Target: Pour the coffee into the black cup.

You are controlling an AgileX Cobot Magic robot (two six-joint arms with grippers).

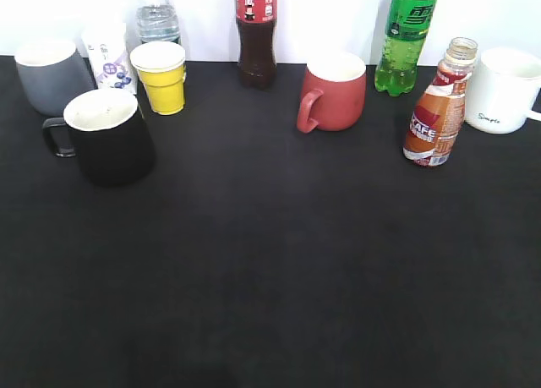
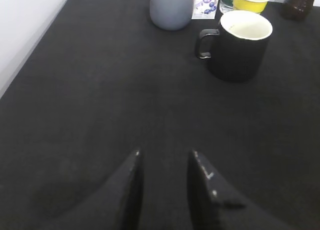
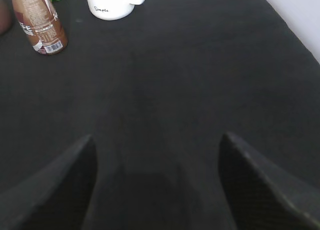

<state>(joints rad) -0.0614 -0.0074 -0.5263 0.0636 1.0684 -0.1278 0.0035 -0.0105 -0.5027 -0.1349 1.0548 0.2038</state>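
My left gripper is to grab the black cup next by its narrow loop handle (image 1: 51, 138), because the black cup's round body (image 1: 115, 151) is wider than the open fingers.
The coffee bottle (image 1: 438, 109), small, uncapped, with an orange-red "CAFE" label, stands upright at the right of the black table; it also shows top left in the right wrist view (image 3: 40, 24). The black cup (image 1: 108, 136), white inside, handle to the left, stands at the left; it shows in the left wrist view (image 2: 239, 44). Neither gripper shows in the exterior view. My left gripper (image 2: 165, 155) is open and empty, well short of the cup. My right gripper (image 3: 157, 140) is wide open and empty, well short of the bottle.
Along the back stand a grey mug (image 1: 52, 73), a yellow paper cup (image 1: 161, 77), a water bottle (image 1: 158, 18), a small white carton (image 1: 108, 60), a cola bottle (image 1: 256, 35), a red mug (image 1: 334, 92), a green soda bottle (image 1: 407, 37) and a white mug (image 1: 503, 90).
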